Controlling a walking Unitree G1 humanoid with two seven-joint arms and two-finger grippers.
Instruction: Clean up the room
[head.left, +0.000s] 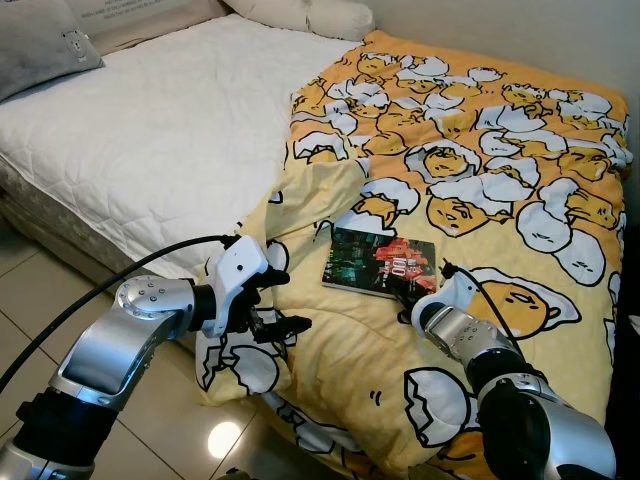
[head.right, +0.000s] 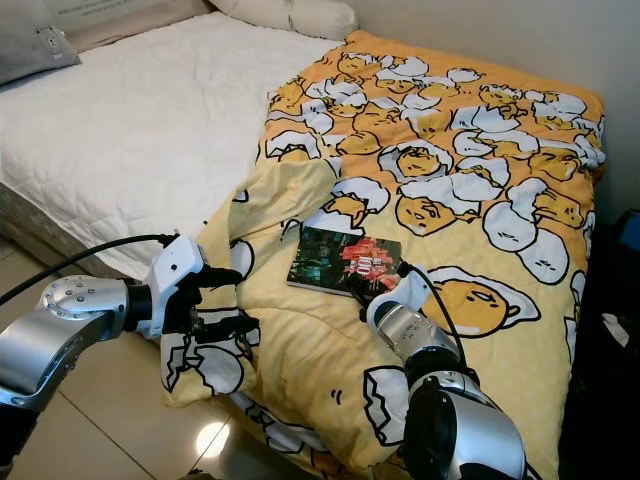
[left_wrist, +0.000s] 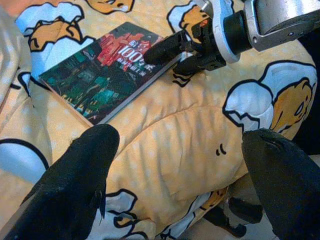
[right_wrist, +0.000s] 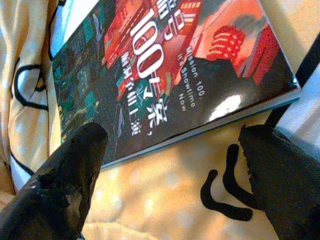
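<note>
I need to grab the book with my right gripper next by its thin page edge (head.left: 386, 295) (right_wrist: 200, 131), because the book's broad cover is wider than my open fingers.
A dark book (head.left: 378, 262) with a red and teal cover lies flat on the yellow egg-print blanket (head.left: 480, 160) that covers the right half of the bed. My right gripper (head.left: 408, 287) is at the book's near edge, open. In the right wrist view its fingers (right_wrist: 75, 170) stand apart just short of the cover (right_wrist: 165, 70). My left gripper (head.left: 285, 300) hovers open over the blanket's hanging corner, left of the book. The left wrist view looks across a blanket fold to the book (left_wrist: 105, 70) and the right gripper's fingers (left_wrist: 167, 47).
The white bare mattress (head.left: 160, 130) takes up the bed's left half, with a grey pillow (head.left: 40, 40) and a white pillow (head.left: 300, 12) at its head. Glossy tiled floor (head.left: 40, 300) lies below the bed edge. A black cable (head.left: 120, 270) runs along my left arm.
</note>
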